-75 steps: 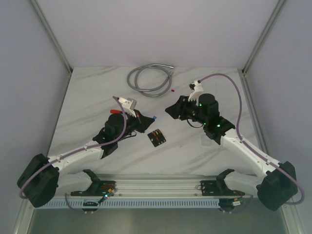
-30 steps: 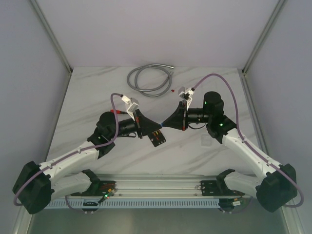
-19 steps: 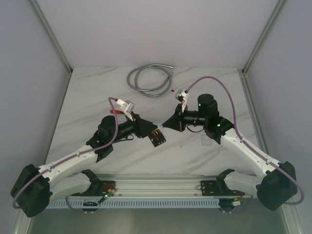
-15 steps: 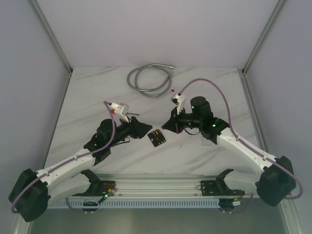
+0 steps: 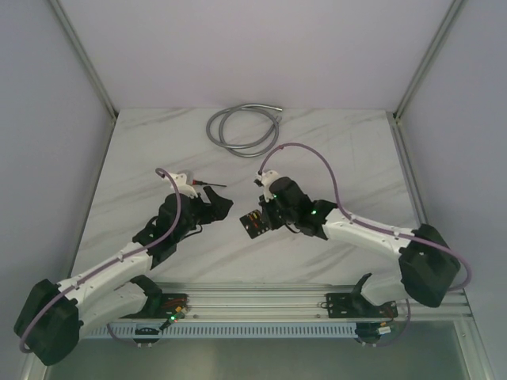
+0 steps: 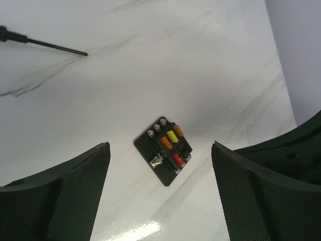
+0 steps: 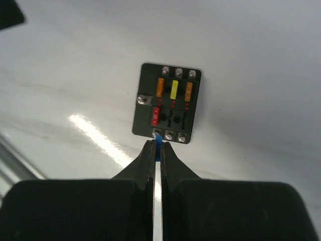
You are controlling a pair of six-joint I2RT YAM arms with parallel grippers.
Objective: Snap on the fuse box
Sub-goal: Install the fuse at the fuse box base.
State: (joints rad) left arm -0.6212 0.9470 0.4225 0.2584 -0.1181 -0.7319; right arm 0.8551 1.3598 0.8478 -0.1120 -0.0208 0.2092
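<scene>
The blue fuse (image 7: 158, 141) is above the box's edge screws, so the robot's right gripper should first lower it about 6 cm and move it about 2 cm outward, into the empty slot beside the red fuse, and only then let go.
The fuse box (image 5: 253, 222) lies flat on the white table, a small black square with orange, yellow and red fuses in its slots (image 7: 170, 103). My left gripper (image 5: 221, 206) hovers just left of it, open wide and empty; in the left wrist view the fuse box (image 6: 165, 150) shows on the table between and beyond the two fingers (image 6: 75, 186). My right gripper (image 7: 157, 146) is shut on a small blue fuse (image 7: 158, 141), its tip still well above the box's edge screws. The right gripper (image 5: 264, 216) hovers a few centimetres above the box.
A coiled grey cable (image 5: 242, 127) lies at the back of the table. A thin black screwdriver (image 6: 45, 44) with a red handle lies behind the left gripper. The arms' mounting rail (image 5: 261, 305) runs along the front edge.
My left gripper has opened and drawn back to the left, away from the fuse box. The right arm has swung down and left, bringing its shut tip above the box's edge.
</scene>
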